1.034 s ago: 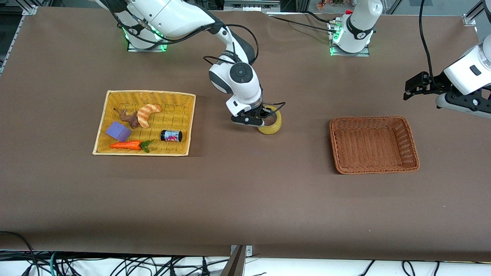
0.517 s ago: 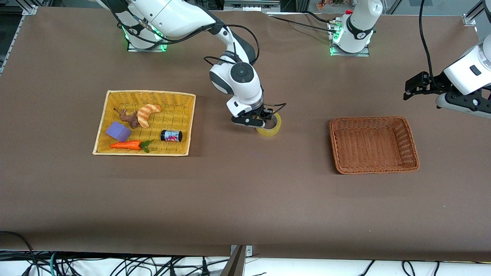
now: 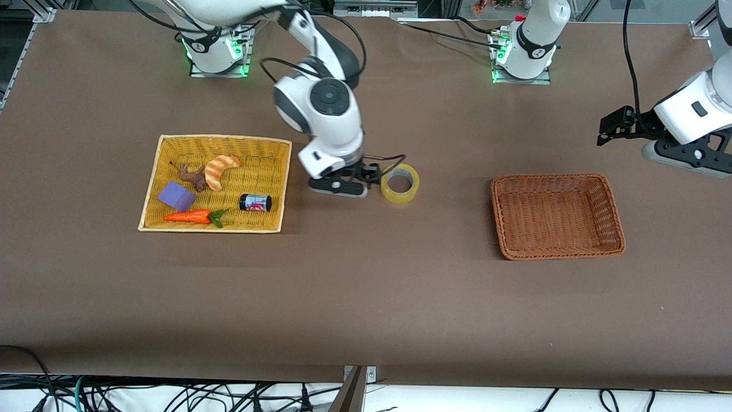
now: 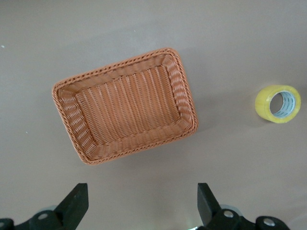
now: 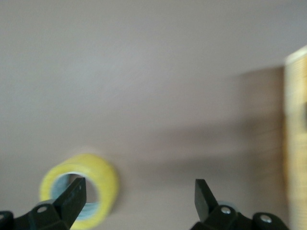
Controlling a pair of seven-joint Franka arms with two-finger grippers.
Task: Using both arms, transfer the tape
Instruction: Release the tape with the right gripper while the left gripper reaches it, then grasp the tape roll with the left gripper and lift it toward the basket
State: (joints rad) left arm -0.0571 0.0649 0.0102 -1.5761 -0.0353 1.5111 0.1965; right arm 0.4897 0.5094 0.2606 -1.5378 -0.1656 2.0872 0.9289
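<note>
I should transfer the tape into the orange wicker basket, so my left gripper should next grab it by its yellow ring's side [image 3: 413, 183].
The tape [image 3: 400, 183], a yellowish ring with a pale core, lies flat on the brown table between the two baskets. My right gripper [image 3: 338, 187] hangs just beside it, toward the right arm's end, open and holding nothing. In the right wrist view the tape [image 5: 103, 179] sits off to one side of the right gripper [image 5: 139, 189], with one fingertip [image 5: 74, 191] in front of its hole. My left gripper [image 3: 686, 163] waits open in the air by the table's edge at the left arm's end. In its wrist view the left gripper [image 4: 141, 196] is empty and the tape [image 4: 263, 103] shows farther off.
An empty orange wicker basket [image 3: 563, 254] stands toward the left arm's end and also shows in the left wrist view [image 4: 184, 96]. A yellow basket [image 3: 150, 189] toward the right arm's end holds a croissant toy [image 3: 220, 169], a black can [image 3: 255, 202], a carrot and a purple block.
The right gripper opened and let go of the tape, which dropped from tilted to flat on the table. The gripper then drew away toward the yellow basket. The left arm barely shifted.
</note>
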